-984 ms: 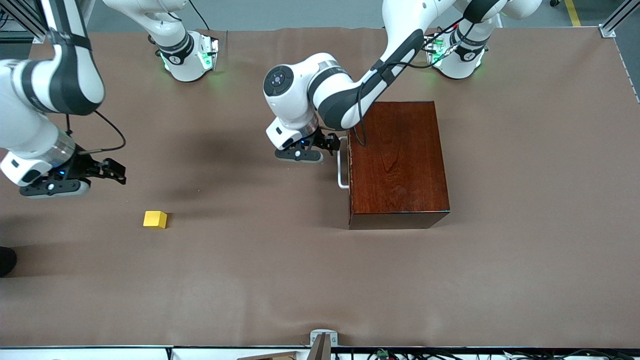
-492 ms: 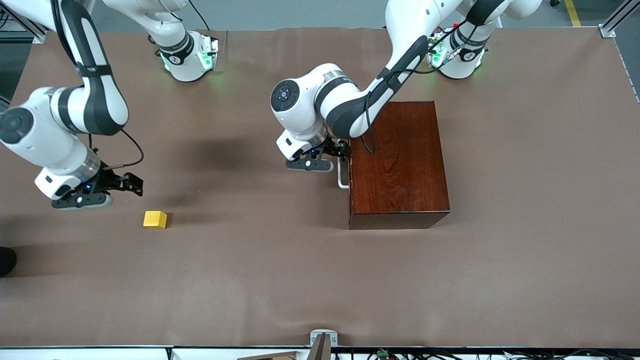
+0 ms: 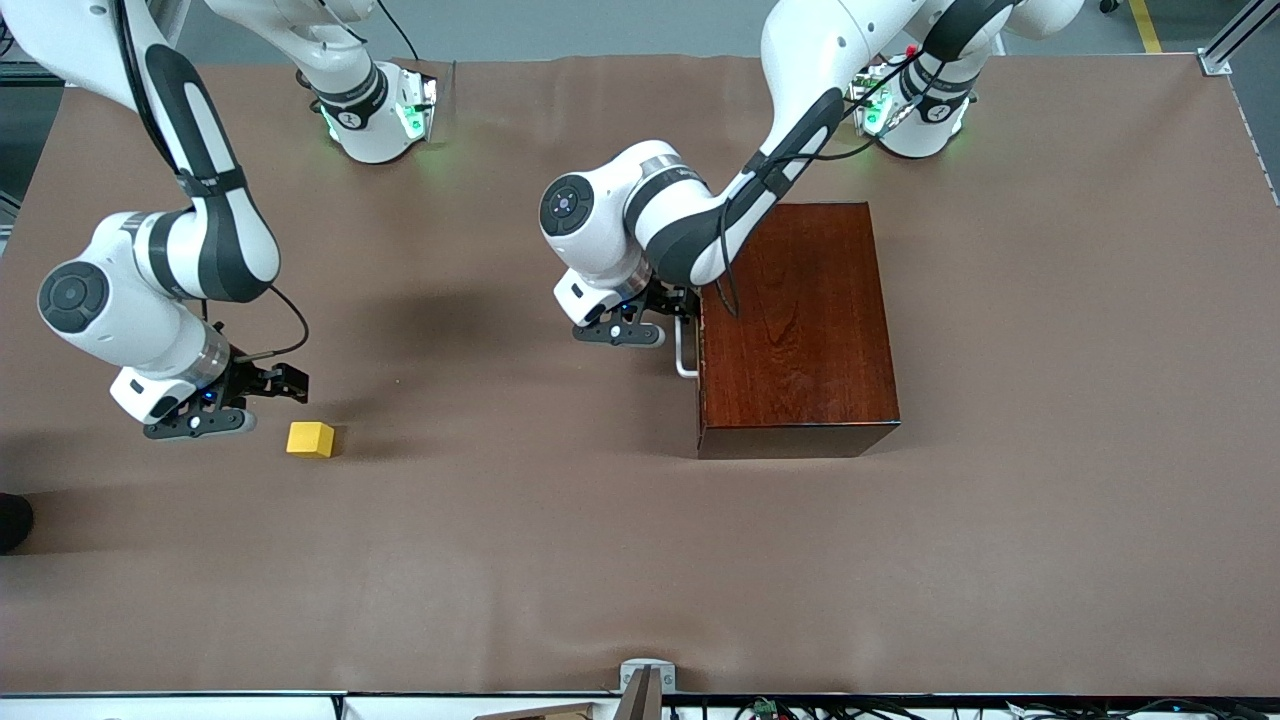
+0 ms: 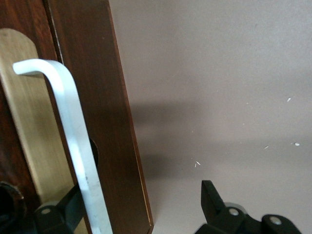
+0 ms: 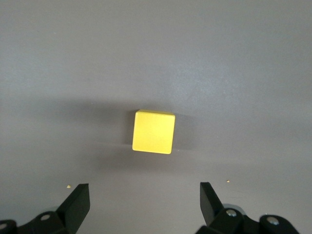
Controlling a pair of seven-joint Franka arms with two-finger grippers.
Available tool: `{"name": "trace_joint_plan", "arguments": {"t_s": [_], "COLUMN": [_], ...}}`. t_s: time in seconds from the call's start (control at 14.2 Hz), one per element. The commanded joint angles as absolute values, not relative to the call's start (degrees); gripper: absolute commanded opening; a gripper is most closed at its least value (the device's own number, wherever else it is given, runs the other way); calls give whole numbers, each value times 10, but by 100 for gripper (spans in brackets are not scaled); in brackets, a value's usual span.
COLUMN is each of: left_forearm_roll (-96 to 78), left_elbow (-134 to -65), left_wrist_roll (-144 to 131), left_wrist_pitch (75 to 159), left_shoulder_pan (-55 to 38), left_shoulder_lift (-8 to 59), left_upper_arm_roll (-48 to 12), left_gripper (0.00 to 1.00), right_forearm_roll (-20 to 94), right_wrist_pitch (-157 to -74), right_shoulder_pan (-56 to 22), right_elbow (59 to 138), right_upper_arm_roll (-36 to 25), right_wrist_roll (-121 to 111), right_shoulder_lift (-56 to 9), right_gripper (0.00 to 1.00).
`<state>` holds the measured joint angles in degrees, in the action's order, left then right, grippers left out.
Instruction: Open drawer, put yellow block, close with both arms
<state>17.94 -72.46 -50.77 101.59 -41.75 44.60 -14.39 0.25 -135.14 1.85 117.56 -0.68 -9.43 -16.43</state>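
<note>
My right gripper takes hold of the block by its two opposite sides next, to put the yellow block (image 3: 310,438) into the drawer (image 3: 698,348).
The dark reddish-brown box (image 3: 795,330) stands mid-table with its drawer closed. The white handle (image 3: 685,350) faces the right arm's end of the table. My left gripper (image 3: 683,303) is open at the handle. In the left wrist view the handle bar (image 4: 73,146) runs between the fingers, close to one finger (image 4: 56,217); the left gripper (image 4: 136,212) is not closed on it. The yellow block (image 3: 310,438) lies on the table. My right gripper (image 3: 288,384) is open and empty, still well above the table and short of the block. In the right wrist view the block (image 5: 153,131) lies ahead of the open gripper (image 5: 144,200).
The brown table cover (image 3: 560,560) is bare between the block and the box. A metal bracket (image 3: 645,680) sits at the table edge nearest the front camera. A dark object (image 3: 12,520) shows at the view's edge near the right arm's end.
My right arm has come down toward the yellow block, gripper still open. My left gripper has moved in from beside the handle to straddle it.
</note>
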Motion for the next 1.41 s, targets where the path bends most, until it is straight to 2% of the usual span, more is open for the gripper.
{"name": "trace_joint_plan", "arguments": {"t_s": [0.0, 0.21, 0.49, 1.34], "left_forearm_roll": [187, 187, 185, 121], "left_elbow": [-705, -705, -705, -705], "left_wrist_roll": [-546, -567, -583, -594], "left_wrist_pitch": [1031, 1047, 1070, 1174], "left_shoulder_pan": [-426, -432, -432, -421], "left_shoulder_lift": [447, 447, 448, 455], "left_upper_arm_roll": [-147, -147, -150, -146], "left_gripper": [100, 100, 100, 100], "right_forearm_roll": [7, 6, 6, 1], "right_wrist_pitch": [-1377, -1418, -1412, -1419], "right_shoulder_pan": [20, 15, 14, 25], "right_elbow": [1164, 1147, 1084, 1087], "right_upper_arm_roll": [-4, -4, -4, -4], "right_wrist_roll": [-91, -92, -69, -75], "right_shoulder_lift": [-190, -221, -281, -325], "right_gripper": [100, 100, 100, 100]}}
